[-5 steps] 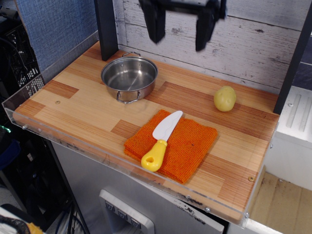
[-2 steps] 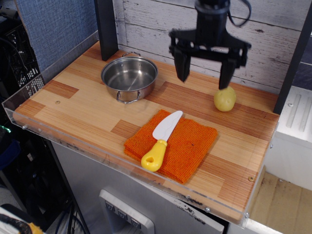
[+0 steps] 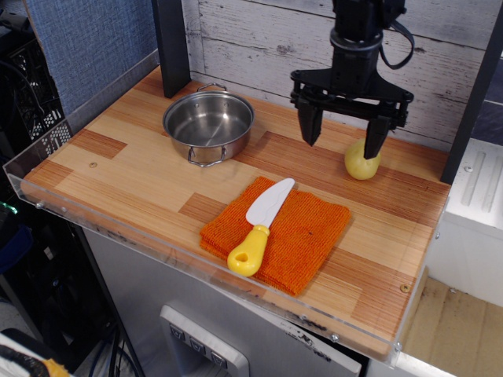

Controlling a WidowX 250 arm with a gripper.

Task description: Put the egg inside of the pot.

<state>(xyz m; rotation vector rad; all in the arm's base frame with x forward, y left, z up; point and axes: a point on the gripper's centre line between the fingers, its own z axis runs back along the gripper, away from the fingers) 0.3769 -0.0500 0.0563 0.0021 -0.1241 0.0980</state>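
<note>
The gripper will next put the egg inside of the pot point(image 3: 208, 122), so it will pick up the egg point(image 3: 357, 165) by its rounded sides.
The egg point(image 3: 357, 165), a pale yellow ovoid, lies on the wooden table at the right rear. The pot point(image 3: 208, 122), shiny steel with wire loop handles, stands empty at the left rear. My black gripper point(image 3: 342, 138) hangs open just above the table, a little left of the egg. Its right fingertip overlaps the egg's top in the image; its left finger point(image 3: 309, 128) stands well to the left. The egg is not held.
An orange cloth point(image 3: 295, 236) lies at the front middle with a yellow-handled toy knife point(image 3: 259, 228) on it. A dark post point(image 3: 171, 47) rises behind the pot. A clear plastic rim point(image 3: 196, 271) runs around the table's edge.
The gripper has come down from the top of the frame and moved right, from above the table's middle to just above and beside the egg. Its fingers stay open. Egg and pot have not moved.
</note>
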